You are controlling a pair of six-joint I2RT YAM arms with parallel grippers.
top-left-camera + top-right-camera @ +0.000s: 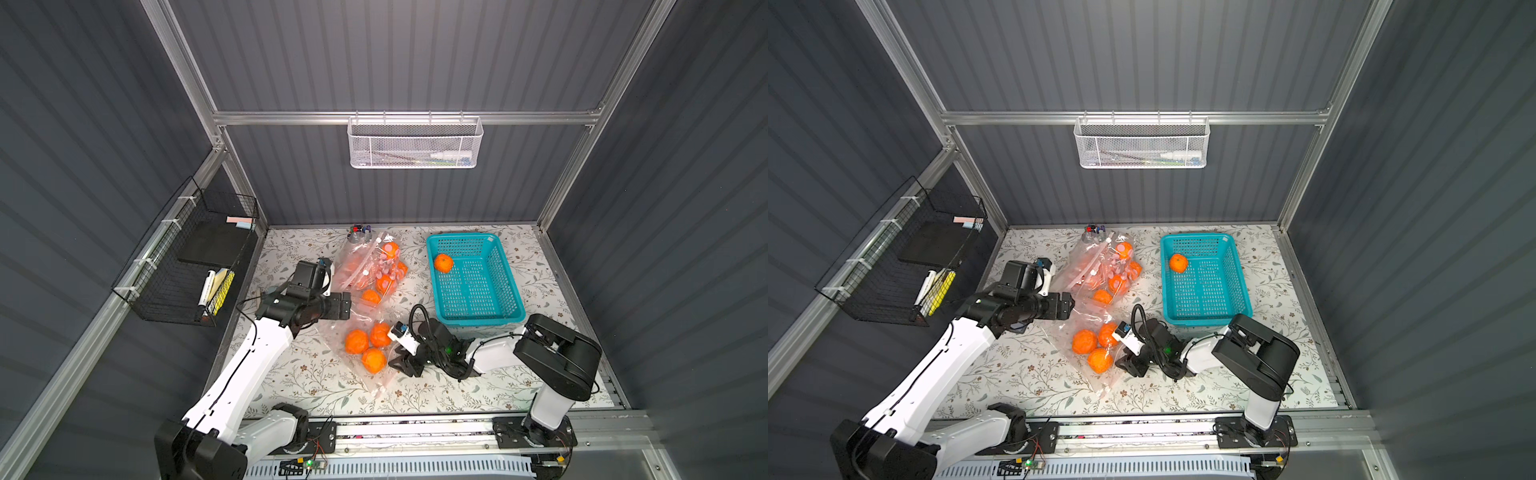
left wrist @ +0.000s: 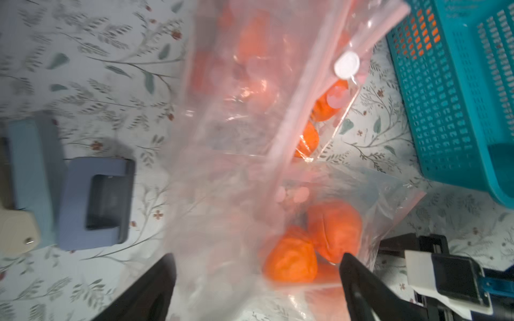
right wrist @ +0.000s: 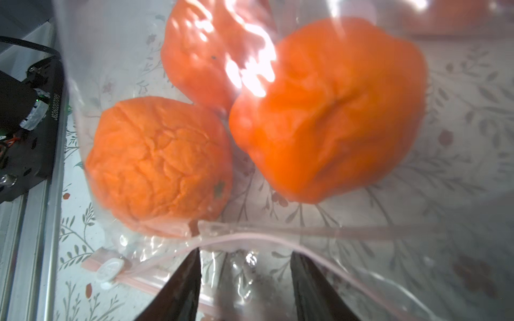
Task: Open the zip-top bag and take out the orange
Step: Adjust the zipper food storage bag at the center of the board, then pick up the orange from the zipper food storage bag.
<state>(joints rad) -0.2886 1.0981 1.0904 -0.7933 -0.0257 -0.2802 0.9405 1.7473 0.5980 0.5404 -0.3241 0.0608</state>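
Note:
Next, my left gripper grips the zip-top bag by the loose plastic away from its opening, which leaves the bag's opening free for taking out oranges.
Near the table's front lies a clear zip-top bag holding three oranges. My right gripper is open at the bag's mouth. Its fingertips reach the pink zip strip and hold nothing. The white slider sits at one end of the strip. My left gripper hangs wide open over the bag's far end, with loose plastic below it. A second bag with several oranges lies behind.
A teal basket at the right rear holds one orange. A blue-grey boxy thing sits on the mat under my left arm. A black wire rack hangs on the left wall. Markers lie at the back edge.

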